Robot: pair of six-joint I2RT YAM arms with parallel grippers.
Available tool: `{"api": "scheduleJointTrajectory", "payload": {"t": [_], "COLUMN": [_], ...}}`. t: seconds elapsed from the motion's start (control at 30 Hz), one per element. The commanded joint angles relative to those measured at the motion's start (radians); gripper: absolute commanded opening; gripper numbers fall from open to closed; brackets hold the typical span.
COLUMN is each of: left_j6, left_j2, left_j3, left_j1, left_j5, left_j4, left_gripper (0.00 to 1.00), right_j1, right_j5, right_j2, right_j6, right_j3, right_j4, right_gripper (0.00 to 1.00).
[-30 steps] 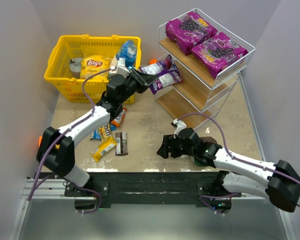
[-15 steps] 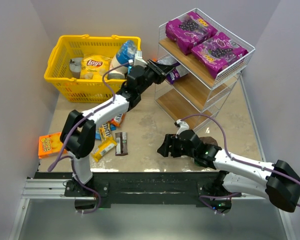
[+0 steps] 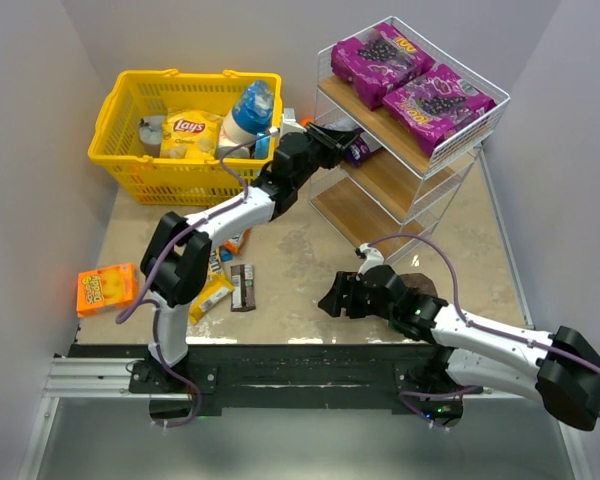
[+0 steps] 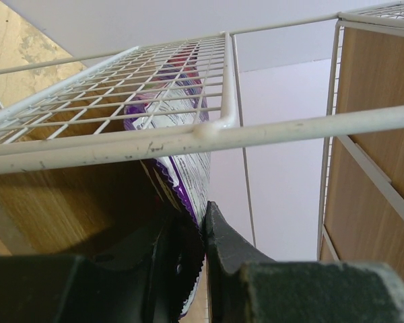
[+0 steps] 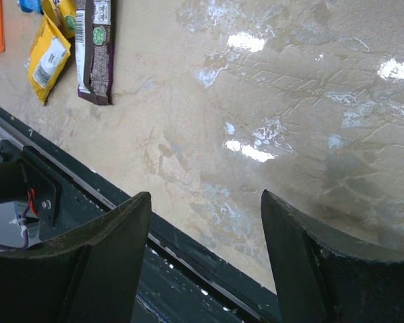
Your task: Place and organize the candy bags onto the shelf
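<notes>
The small purple bag's far end [image 3: 359, 152] is over the middle level's wooden board [image 3: 384, 179], so the robot should let go of the small purple bag with its left gripper now.
The shelf [image 3: 458, 150] stands at the back right with two large purple bags [image 3: 380, 62] [image 3: 438, 102] on its top tier. My left gripper [image 3: 342, 135] is shut on a small purple bag [image 3: 358, 150] and holds it inside the middle tier. In the left wrist view the jaws [image 4: 203, 232] pinch the purple bag [image 4: 182, 148] just under the shelf's white wire [image 4: 188, 138]. My right gripper [image 3: 332, 298] is open and empty low over the table [image 5: 205, 202]. A brown bar [image 3: 243, 287] [image 5: 96, 50] and a yellow packet [image 3: 210, 297] [image 5: 48, 57] lie at the front left.
A yellow basket [image 3: 130, 170] at the back left holds a Lay's bag [image 3: 188, 130] and a bottle [image 3: 250, 110]. A flat orange box [image 3: 106, 288] lies at the front left. More small packets [image 3: 236, 241] lie under my left arm. A dark packet [image 3: 412, 283] sits behind my right arm.
My left arm has stretched right and carried the small purple bag from beside the basket into the shelf's middle tier. The right gripper has drifted slightly nearer.
</notes>
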Motion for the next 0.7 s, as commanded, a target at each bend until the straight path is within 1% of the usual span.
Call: {"api": "scheduleJointTrajectory", "payload": {"t": [0.0, 0.07, 0.1, 0.17, 0.2, 0.23, 0.27, 0.4, 0.47, 0.67], "left_j6": [-0.011, -0.003, 0.0, 0.016, 0.025, 0.055, 0.075, 0.152, 0.16, 0.198], "left_j2": [-0.009, -0.013, -0.023, -0.035, -0.052, -0.058, -0.072, -0.115, -0.147, -0.216], "left_j3": [0.041, 0.041, 0.039, 0.032, 0.027, 0.025, 0.033, 0.026, -0.004, -0.073], "left_j1": [0.005, 0.005, 0.005, 0.005, 0.005, 0.004, 0.004, 0.002, 0.002, 0.004], "left_j5": [-0.076, -0.073, -0.076, -0.09, -0.099, -0.122, -0.136, -0.191, -0.217, -0.253], "left_j4": [0.033, 0.025, 0.021, 0.01, 0.009, -0.001, -0.014, -0.076, -0.097, -0.123], "left_gripper": [0.18, 0.25, 0.33, 0.4, 0.46, 0.48, 0.54, 0.59, 0.61, 0.62], "right_j1": [0.005, 0.005, 0.005, 0.005, 0.005, 0.005, 0.005, 0.005, 0.005, 0.005], "right_j5": [0.039, 0.043, 0.043, 0.041, 0.043, 0.041, 0.043, 0.062, 0.067, 0.064], "right_j2": [-0.028, -0.029, -0.026, -0.016, -0.011, -0.005, -0.002, 0.006, 0.004, 0.013], "right_j6": [0.016, 0.018, 0.018, 0.016, 0.015, 0.015, 0.015, 0.007, 0.004, 0.005], "right_j3": [-0.017, -0.021, -0.02, -0.014, -0.012, -0.011, -0.006, 0.003, 0.006, 0.009], "right_j4": [0.016, 0.018, 0.019, 0.021, 0.022, 0.022, 0.021, 0.01, 0.01, 0.01], "right_gripper": [0.7, 0.7, 0.7, 0.7, 0.7, 0.69, 0.69, 0.69, 0.69, 0.69]}}
